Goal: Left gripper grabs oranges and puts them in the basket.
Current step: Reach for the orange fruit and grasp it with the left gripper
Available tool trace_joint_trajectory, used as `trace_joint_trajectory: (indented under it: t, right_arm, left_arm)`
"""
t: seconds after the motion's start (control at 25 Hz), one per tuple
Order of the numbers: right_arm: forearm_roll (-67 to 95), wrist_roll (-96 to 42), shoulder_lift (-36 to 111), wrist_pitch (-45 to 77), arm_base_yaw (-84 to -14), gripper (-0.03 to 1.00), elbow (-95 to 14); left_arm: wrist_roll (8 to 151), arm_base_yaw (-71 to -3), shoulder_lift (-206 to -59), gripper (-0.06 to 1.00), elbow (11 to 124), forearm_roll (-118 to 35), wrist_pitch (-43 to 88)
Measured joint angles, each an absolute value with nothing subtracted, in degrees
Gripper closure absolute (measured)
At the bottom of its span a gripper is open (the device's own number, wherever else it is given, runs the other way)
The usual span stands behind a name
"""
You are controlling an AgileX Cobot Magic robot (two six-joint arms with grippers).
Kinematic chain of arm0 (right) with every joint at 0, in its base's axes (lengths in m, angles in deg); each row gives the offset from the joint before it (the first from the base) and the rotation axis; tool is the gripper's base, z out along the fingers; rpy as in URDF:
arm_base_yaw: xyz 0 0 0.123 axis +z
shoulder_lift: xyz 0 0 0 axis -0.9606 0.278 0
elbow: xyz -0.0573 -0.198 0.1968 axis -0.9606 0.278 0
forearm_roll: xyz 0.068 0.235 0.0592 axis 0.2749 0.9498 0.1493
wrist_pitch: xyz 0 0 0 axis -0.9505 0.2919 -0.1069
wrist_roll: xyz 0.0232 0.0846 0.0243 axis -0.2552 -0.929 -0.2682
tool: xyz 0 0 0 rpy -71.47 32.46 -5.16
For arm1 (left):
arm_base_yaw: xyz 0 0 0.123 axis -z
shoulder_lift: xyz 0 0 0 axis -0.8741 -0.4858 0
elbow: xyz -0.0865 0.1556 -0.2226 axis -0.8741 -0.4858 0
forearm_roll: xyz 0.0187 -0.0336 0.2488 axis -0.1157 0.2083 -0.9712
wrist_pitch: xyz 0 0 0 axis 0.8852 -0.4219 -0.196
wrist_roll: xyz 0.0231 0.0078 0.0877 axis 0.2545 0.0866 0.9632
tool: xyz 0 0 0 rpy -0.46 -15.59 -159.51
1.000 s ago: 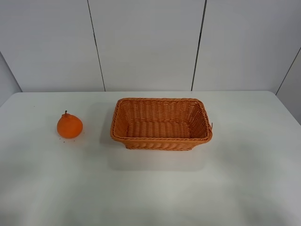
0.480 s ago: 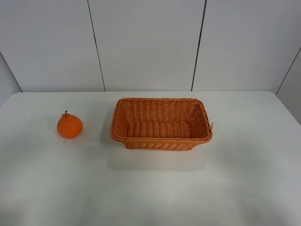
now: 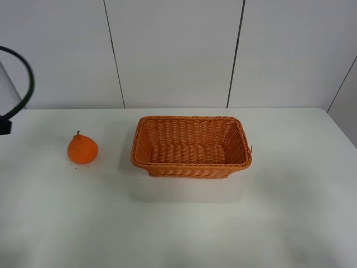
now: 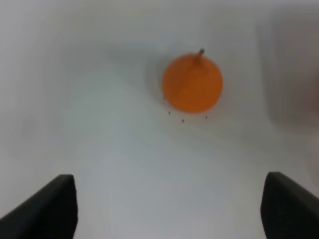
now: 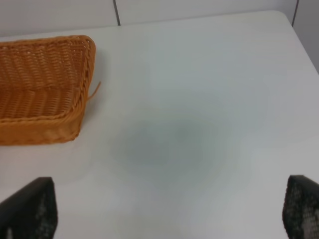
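Observation:
I need to grab the orange by its narrow stem end (image 3: pixel 79 138) with my left gripper next, to put it in the wicker basket (image 3: pixel 191 147).
The orange (image 3: pixel 82 149) sits on the white table (image 3: pixel 178 223), left of the wicker basket (image 3: pixel 191 147), with a gap between them. The basket holds nothing. In the left wrist view the orange (image 4: pixel 192 83) lies ahead of my left gripper (image 4: pixel 169 209), which is open with its fingertips (image 4: pixel 50 206) far apart above the table. In the high view only a black cable loop and a bit of the left arm (image 3: pixel 5 125) show at the left edge. My right gripper (image 5: pixel 164 209) is open over bare table, right of the basket (image 5: pixel 45 89).
Small dark specks (image 4: pixel 182 119) lie on the table by the orange. Grey wall panels (image 3: pixel 173 50) stand behind the table's far edge.
The left arm's cable loop and a dark arm part have come into the high view at the left edge. The orange and basket have not moved.

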State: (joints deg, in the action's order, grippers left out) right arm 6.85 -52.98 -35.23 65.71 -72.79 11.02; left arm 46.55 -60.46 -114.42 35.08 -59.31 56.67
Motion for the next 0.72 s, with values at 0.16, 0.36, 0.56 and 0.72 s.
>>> trace_joint_trajectory:
  t: [0.16,0.36,0.56,0.72]
  right_arm:
    - [6.85,-52.98,-35.23,65.71,-72.79,0.27,11.02]
    - [6.85,-52.98,-35.23,65.71,-72.79,0.27,11.02]
    - [6.85,-52.98,-35.23,65.71,-72.79,0.27,11.02]
    - [6.85,-52.98,-35.23,65.71,-72.79,0.27,11.02]
  left_arm:
    - [53.29,-60.46,-128.52,0.10,40.08,-53.94,53.94]
    - [59.14,-60.46,-144.35,0.10,46.89,-48.60,51.68]
    - [60.44,-60.46,-157.12,0.10,54.85,-47.84,51.69]
    - [61.04,-60.46,-164.00,0.10,59.93,-47.84,51.91]
